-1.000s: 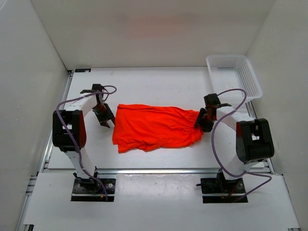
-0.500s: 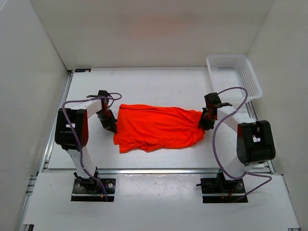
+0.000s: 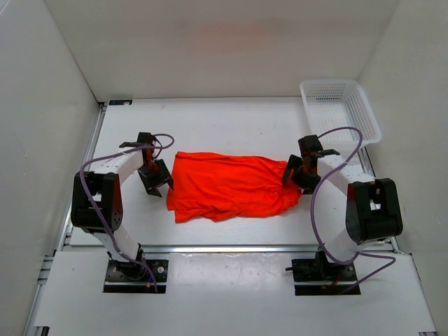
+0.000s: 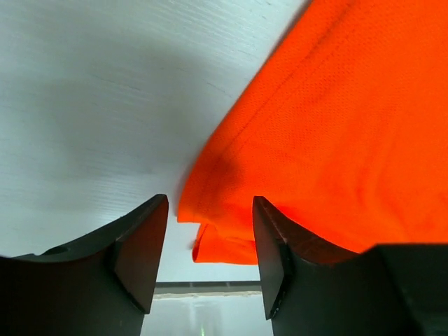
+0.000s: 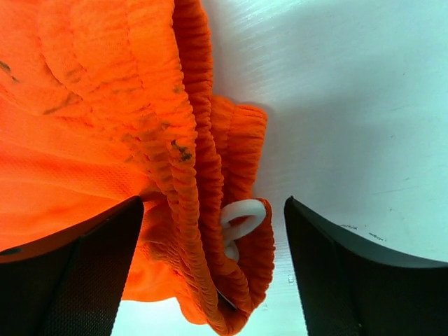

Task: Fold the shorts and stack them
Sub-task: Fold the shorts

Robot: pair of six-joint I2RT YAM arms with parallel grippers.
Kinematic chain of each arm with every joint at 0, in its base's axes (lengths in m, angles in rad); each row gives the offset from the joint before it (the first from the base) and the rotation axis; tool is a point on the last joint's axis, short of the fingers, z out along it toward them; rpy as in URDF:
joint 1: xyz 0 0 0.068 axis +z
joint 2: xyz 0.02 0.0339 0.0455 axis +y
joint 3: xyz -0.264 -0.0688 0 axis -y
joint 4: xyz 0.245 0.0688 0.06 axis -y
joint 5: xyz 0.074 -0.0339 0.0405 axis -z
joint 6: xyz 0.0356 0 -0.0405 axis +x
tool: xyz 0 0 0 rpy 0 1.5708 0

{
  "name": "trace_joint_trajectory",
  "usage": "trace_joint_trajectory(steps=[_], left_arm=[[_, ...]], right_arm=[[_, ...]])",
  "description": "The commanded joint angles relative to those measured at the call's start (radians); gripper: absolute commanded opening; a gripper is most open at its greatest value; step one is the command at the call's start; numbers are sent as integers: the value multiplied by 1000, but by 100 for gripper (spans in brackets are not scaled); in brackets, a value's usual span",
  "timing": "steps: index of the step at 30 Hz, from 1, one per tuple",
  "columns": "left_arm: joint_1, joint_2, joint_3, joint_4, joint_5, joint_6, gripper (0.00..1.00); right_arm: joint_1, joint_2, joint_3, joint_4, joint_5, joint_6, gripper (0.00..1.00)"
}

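Observation:
The right gripper needs to go lower before it closes on the folds of the waistband (image 5: 203, 210), because its fingers stop above the folds between them and would miss if they closed now.
The orange shorts (image 3: 231, 185) lie folded lengthwise in the middle of the table, waistband to the right. My left gripper (image 3: 156, 179) is open at the shorts' left hem; in the left wrist view the hem corner (image 4: 224, 238) lies between its fingers (image 4: 140, 259). My right gripper (image 3: 297, 172) is open over the gathered elastic waistband (image 5: 203, 210), whose white drawstring loop (image 5: 241, 220) shows between the jaws. Neither gripper holds the cloth.
A white plastic basket (image 3: 340, 110) stands at the back right corner of the table. White walls enclose the table on the left, back and right. The table's front edge rail (image 3: 224, 246) runs just in front of the shorts.
The left gripper swung in to the shorts' left hem, then eased slightly back left. The right gripper shifted a little along the waistband. The shorts barely moved.

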Motion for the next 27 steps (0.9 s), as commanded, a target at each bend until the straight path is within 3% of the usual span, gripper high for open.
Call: trace_joint_trajectory(steps=[1, 6, 9, 12, 13, 16, 17, 18, 27], left_arm=[[-3, 20, 19, 9, -17, 1, 62], [-3, 102, 86, 9, -26, 11, 55], [6, 129, 115, 9, -14, 21, 54], [26, 142, 125, 9, -3, 21, 52], [26, 142, 125, 9, -3, 21, 52], [45, 132, 114, 9, -3, 31, 51], [54, 132, 114, 9, 7, 31, 49], [54, 132, 114, 9, 17, 31, 47], [3, 182, 71, 70, 99, 11, 40]], right_arm=[[0, -32, -6, -43, -5, 4, 87], [0, -12, -37, -9, -79, 36, 84], [0, 33, -37, 18, -124, 46, 73], [0, 68, -26, 28, -124, 46, 52], [0, 77, -17, 28, -124, 46, 37], [0, 68, -17, 28, -98, 27, 17], [0, 68, -8, 28, -75, 27, 6], [0, 57, -7, 17, -62, 15, 2], [109, -45, 178, -155, 169, -30, 0]])
